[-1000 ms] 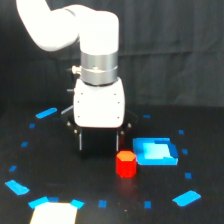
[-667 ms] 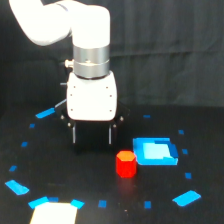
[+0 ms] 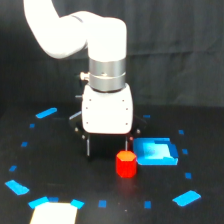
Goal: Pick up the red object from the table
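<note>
My gripper grabs the red object by its round side [image 3: 126,169] next, to pick it up.
The red object [image 3: 126,164] is a short red-orange cylinder standing upright on the black table [image 3: 60,170], in front of the arm. My gripper [image 3: 109,146] hangs below the white wrist body, just behind the cylinder and a little to the exterior view's left. Its dark fingers [image 3: 88,146] are spread apart with nothing between them. The right finger ends close above the cylinder's top; whether it touches is hard to tell against the black background.
A flat blue square with a pale middle [image 3: 156,151] lies right beside the cylinder on the exterior view's right. Blue tape marks [image 3: 46,113] ring the area. A white patch [image 3: 52,212] sits at the front left edge.
The gripper drifted up and to the exterior view's left, then came back right and down, ending closer to the red cylinder. The cylinder and blue square have not moved.
</note>
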Tool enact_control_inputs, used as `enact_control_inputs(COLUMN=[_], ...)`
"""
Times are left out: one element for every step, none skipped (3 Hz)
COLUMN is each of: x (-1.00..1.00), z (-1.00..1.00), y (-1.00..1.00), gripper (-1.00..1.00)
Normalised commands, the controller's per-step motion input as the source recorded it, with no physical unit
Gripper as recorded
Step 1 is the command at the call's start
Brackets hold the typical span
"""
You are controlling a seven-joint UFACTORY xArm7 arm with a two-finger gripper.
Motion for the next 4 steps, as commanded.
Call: enact_control_inputs(x=[0.69,-0.95,-0.07,0.25], z=[0.12,0.9,0.04,-0.71], y=[-1.0,0.65,-0.03,-0.42], gripper=[0.88,-0.89,-1.0,-0.92])
